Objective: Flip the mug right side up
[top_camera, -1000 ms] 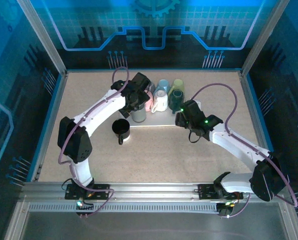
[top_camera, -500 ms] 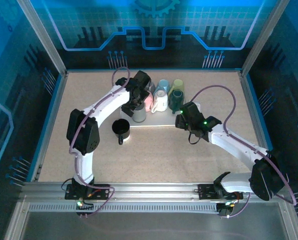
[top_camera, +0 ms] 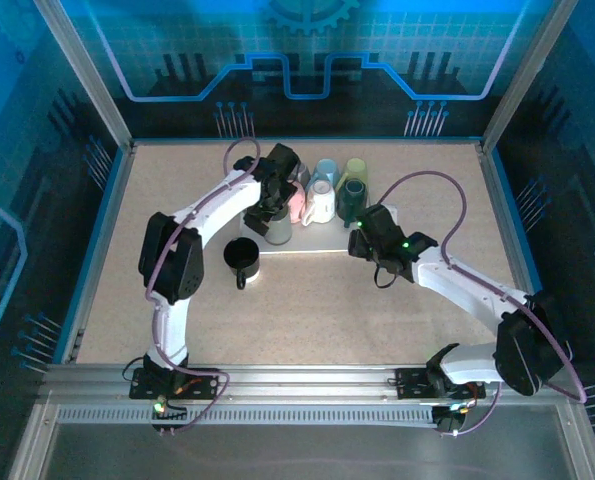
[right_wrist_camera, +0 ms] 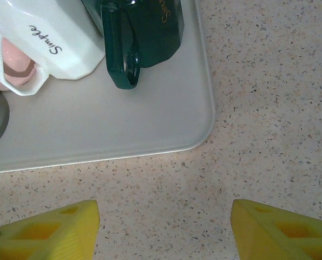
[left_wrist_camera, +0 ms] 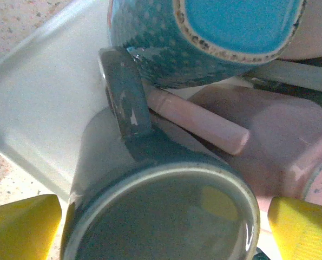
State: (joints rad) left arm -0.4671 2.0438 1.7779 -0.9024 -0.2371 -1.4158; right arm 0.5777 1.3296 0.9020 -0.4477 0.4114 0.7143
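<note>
My left gripper is at the grey mug, both fingers down past its base rim [left_wrist_camera: 174, 169], on either side of its side [left_wrist_camera: 87, 172], so it is time to close.
A grey mug [top_camera: 277, 231] stands upside down at the tray's front left corner. Its flat glossy base [left_wrist_camera: 161, 216] faces my left wrist camera and its handle [left_wrist_camera: 125, 103] points toward the other mugs. My left gripper [top_camera: 275, 196] hangs just above it, open. The yellow fingertips [left_wrist_camera: 23, 225] flank the base on both sides, and nothing is gripped. My right gripper [right_wrist_camera: 163, 227] is open over bare table in front of the tray's right corner [right_wrist_camera: 201, 130].
On the white tray [left_wrist_camera: 36, 103] are more upturned mugs: teal dotted [left_wrist_camera: 204, 38], pink [left_wrist_camera: 269, 141], white [right_wrist_camera: 47, 38], dark green [right_wrist_camera: 144, 32]. A black mug [top_camera: 242, 258] stands open side up on the table, left of the tray's front edge.
The left arm's elbow has swung to the right and the left gripper has settled closer over the grey mug. The right gripper has crept slightly down. No mug has moved.
</note>
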